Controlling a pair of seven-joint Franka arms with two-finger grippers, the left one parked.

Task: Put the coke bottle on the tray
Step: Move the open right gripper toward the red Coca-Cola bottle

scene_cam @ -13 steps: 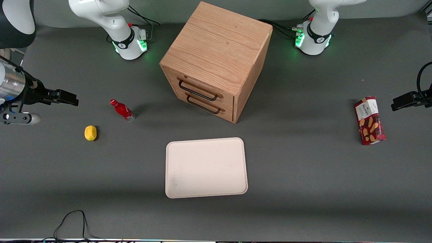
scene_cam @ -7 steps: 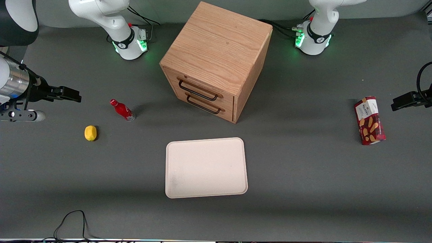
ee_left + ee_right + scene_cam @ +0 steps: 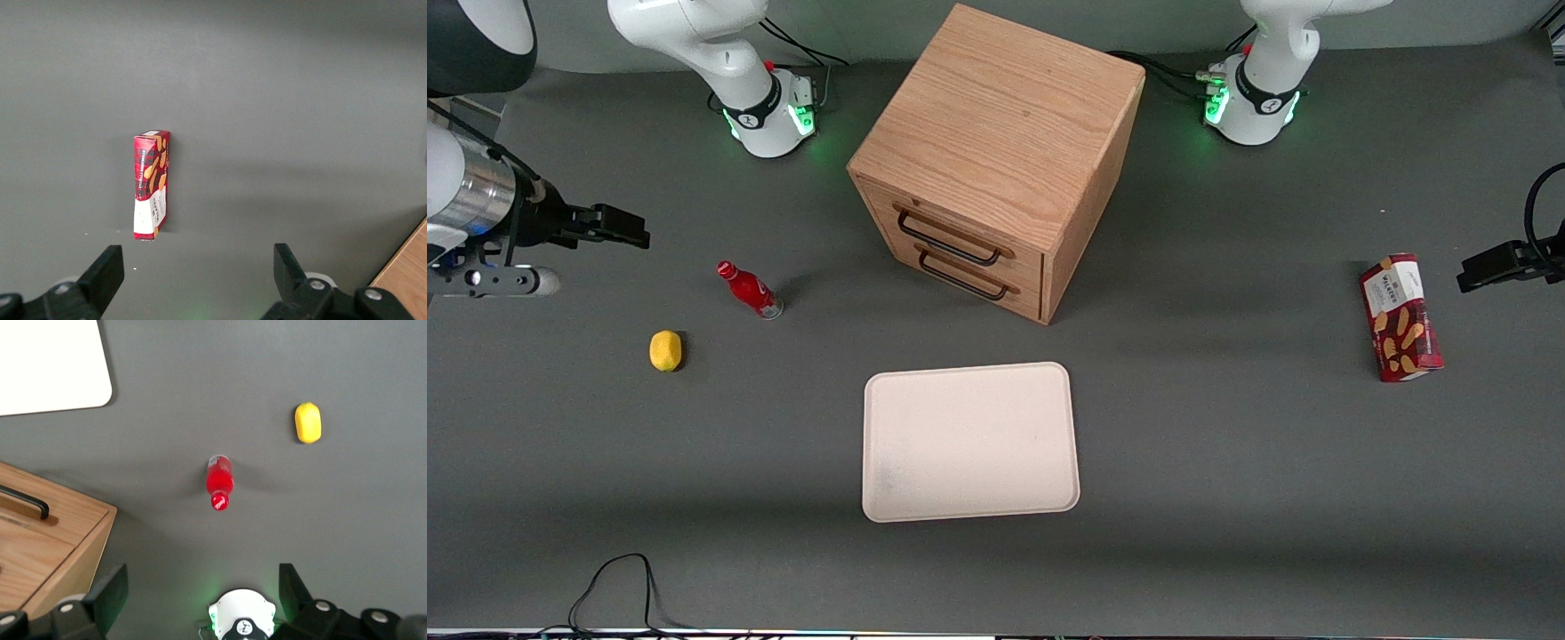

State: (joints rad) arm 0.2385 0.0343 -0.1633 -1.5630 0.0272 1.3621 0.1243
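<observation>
The coke bottle needs to go on the tray (image 3: 969, 441). My right gripper should grab the coke bottle by its red cap (image 3: 727, 270) next, and then I need to put it there.
The coke bottle (image 3: 749, 290) is small and red with a red cap, and stands on the grey table between the yellow lemon and the wooden drawer cabinet. It also shows in the right wrist view (image 3: 219, 482). The pale cream tray (image 3: 969, 441) lies flat, nearer to the front camera than the cabinet; one corner of it shows in the right wrist view (image 3: 50, 367). My right gripper (image 3: 618, 227) hovers high above the table toward the working arm's end, open and empty, well apart from the bottle.
A wooden cabinet (image 3: 996, 160) with two drawers stands mid-table. A yellow lemon (image 3: 665, 350) lies near the bottle. A red snack box (image 3: 1400, 317) lies toward the parked arm's end. A black cable (image 3: 618, 587) loops at the table's near edge.
My right gripper has moved a little toward the bottle and farther from the front camera. The bottle, tray and other things have not moved.
</observation>
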